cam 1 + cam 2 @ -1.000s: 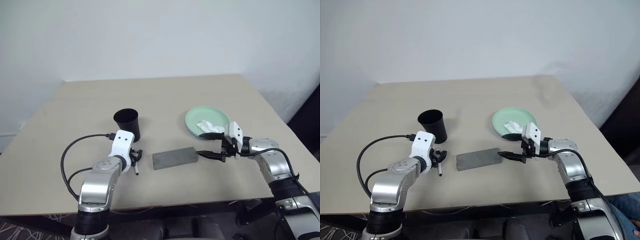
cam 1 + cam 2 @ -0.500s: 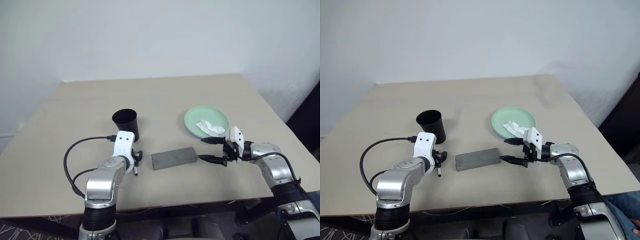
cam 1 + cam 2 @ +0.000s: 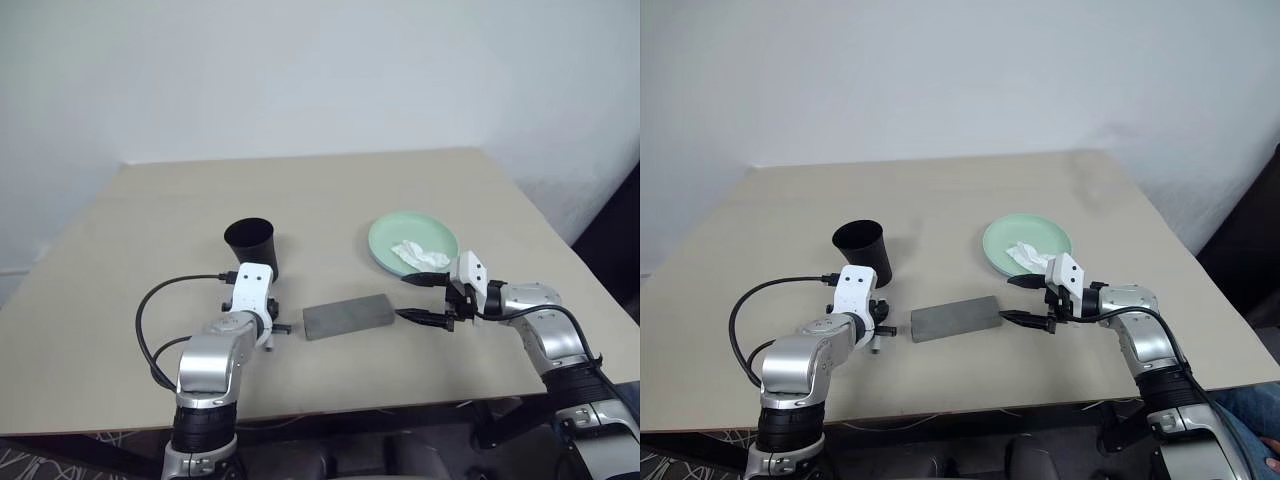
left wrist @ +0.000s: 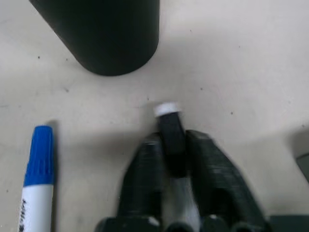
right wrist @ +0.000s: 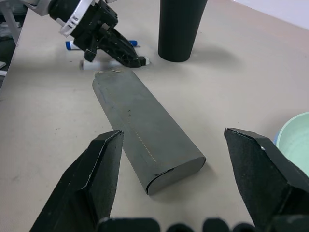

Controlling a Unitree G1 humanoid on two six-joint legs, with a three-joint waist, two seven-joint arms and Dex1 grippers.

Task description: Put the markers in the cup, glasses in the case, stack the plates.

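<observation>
The marker stays in my left gripper for now: the white end (image 4: 167, 108) is short of the black cup (image 4: 113, 34). I should raise it about 14 cm and move it about 10 cm across, over the cup, before letting go.
My left gripper (image 4: 173, 137) is shut on the marker with the white end (image 4: 166, 109), low on the table just in front of the black cup (image 3: 251, 245). The blue-ended marker (image 4: 38, 166) lies on the table beside that gripper, untouched. The grey case (image 3: 348, 315) lies closed in the middle between the two arms. My right gripper (image 3: 405, 298) hangs open at the case's right end, with nothing between its fingers. The mint green plate (image 3: 385, 232) sits behind that gripper. The glasses are out of view.
A crumpled white tissue (image 3: 418, 255) rests on the mint plate. Bare tabletop (image 3: 300, 190) stretches behind the cup and plate up to the far edge by the white wall. The table's front edge runs just below both arms.
The left gripper's fingers have closed around the white-ended marker. The right gripper holds its place by the case.
</observation>
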